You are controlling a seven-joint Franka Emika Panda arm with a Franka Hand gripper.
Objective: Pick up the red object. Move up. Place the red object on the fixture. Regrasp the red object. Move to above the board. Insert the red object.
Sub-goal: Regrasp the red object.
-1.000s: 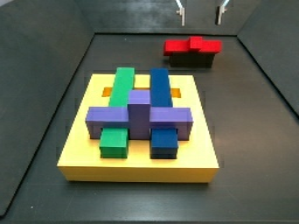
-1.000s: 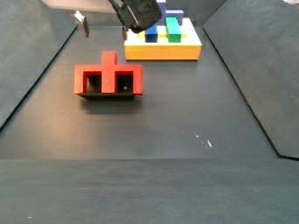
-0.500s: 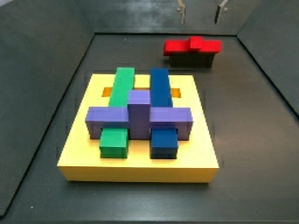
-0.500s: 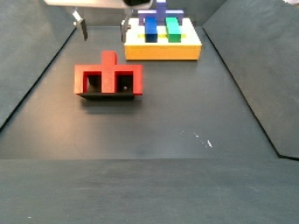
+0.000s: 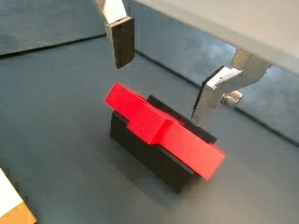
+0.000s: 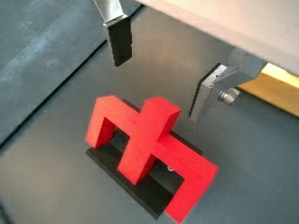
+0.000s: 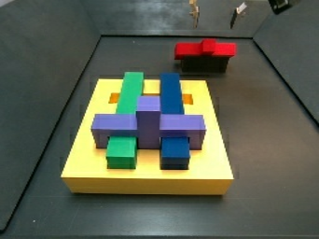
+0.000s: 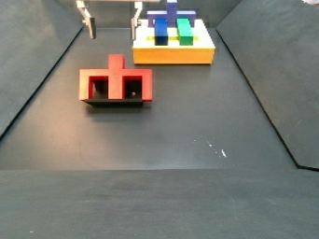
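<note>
I need to grab the red object by its centre stub (image 7: 207,45) with my gripper next. Then it can go into the board (image 7: 149,174).
The red object (image 7: 206,48) rests on the fixture (image 7: 206,64) at the far end of the floor, its crossbar, legs and centre stub showing in a side view (image 8: 116,83). Both wrist views show it lying on the dark fixture (image 5: 149,157) just below the fingers. My gripper (image 5: 163,77) hangs open above it, touching nothing, and nothing is between its fingers (image 6: 119,42). In both side views the fingertips (image 7: 193,11) reach into the frame's upper edge, and in one a dark arm part also shows there, to their right. The board (image 7: 149,174) is a yellow slab carrying green, blue and purple blocks.
Dark walls ring the dark floor (image 8: 174,140). The board (image 8: 174,56) lies apart from the fixture (image 8: 116,103), with bare floor between them. A corner of the yellow board (image 6: 281,87) shows in a wrist view.
The red object has stayed on the fixture. The gripper has shifted a little up at the frame edge, and a dark arm part has left a side view, where both fingers now show.
</note>
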